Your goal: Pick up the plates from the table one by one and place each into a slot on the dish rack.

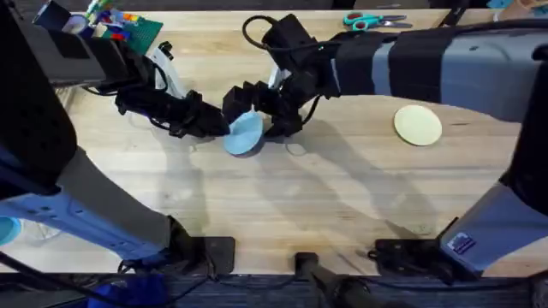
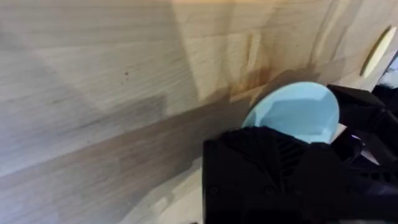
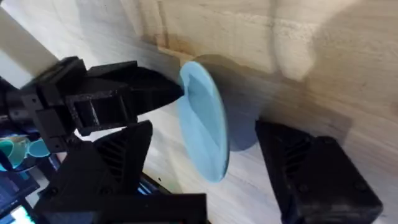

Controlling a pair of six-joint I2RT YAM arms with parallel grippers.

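The light blue plate [image 3: 202, 124] needs to stand in a slot on the dish rack. My right gripper should grab the plate by its rim [image 3: 215, 177] next.
The light blue plate [image 1: 244, 133] [image 2: 292, 109] [image 3: 202, 124] is held tilted up by my left gripper above mid-table. My right gripper [image 1: 261, 115] [image 3: 208, 130] is open and straddles it, one finger on each side, with a gap on both sides. My left gripper [image 1: 216, 126] [image 3: 177, 90] is shut, its tip gripping the plate's rim from the left. The cream-yellow plate [image 1: 418, 124] [image 2: 379, 50] lies flat on the table [image 1: 325, 205] to the right. The dish rack and its slots are hidden from me.
A green baseplate [image 1: 141, 32] with coloured bricks sits at the back left. Teal scissors [image 1: 372, 19] lie at the back edge. Bare wood spans the front half of the table.
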